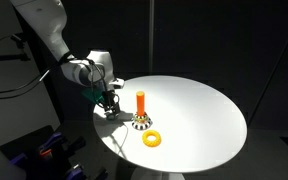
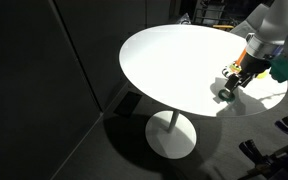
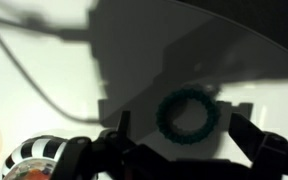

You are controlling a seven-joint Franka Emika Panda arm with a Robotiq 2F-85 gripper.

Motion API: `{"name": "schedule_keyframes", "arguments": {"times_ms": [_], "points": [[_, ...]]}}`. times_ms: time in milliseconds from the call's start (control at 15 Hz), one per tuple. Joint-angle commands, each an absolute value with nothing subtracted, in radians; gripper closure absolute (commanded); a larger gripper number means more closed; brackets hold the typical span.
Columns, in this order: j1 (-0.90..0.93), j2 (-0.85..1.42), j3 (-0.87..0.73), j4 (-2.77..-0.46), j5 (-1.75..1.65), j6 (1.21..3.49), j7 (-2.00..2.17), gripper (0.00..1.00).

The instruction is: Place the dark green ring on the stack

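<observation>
The dark green ring (image 3: 189, 117) has to be lowered over the stack's peg, so the gripper should next grab it across opposite outer edges, keeping it flat and its hole empty.
The dark green ring (image 3: 189, 117) lies flat on the white table, in shadow in the wrist view. My gripper (image 3: 184, 122) is open, with one finger on each side of the ring and not closed on it. In an exterior view the gripper (image 1: 109, 101) is low over the table, left of the stack, and the ring is hidden under it. The stack is an upright orange peg (image 1: 140, 102) on a round black-and-white base (image 1: 141, 124). The base (image 3: 39, 155) also shows at the lower left of the wrist view. The gripper (image 2: 229, 88) is down at the table in both exterior views.
A thicker yellow ring (image 1: 152, 139) lies on the round white table (image 1: 204, 110) just in front of the stack's base. The table's edge is close behind the gripper. The table (image 2: 174, 60) stands on a single pedestal, with dark surroundings.
</observation>
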State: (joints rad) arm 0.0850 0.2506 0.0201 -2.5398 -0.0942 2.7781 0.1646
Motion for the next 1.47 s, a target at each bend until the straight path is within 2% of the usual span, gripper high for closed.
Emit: {"name": "schedule_keyframes", "arguments": {"times_ms": [0, 1400], "points": [[0.103, 0.294, 0.009, -2.509, -0.092, 2.804, 0.182, 0.0], [0.175, 0.37, -0.041, -2.446, -0.113, 2.829, 0.181, 0.0]]}}
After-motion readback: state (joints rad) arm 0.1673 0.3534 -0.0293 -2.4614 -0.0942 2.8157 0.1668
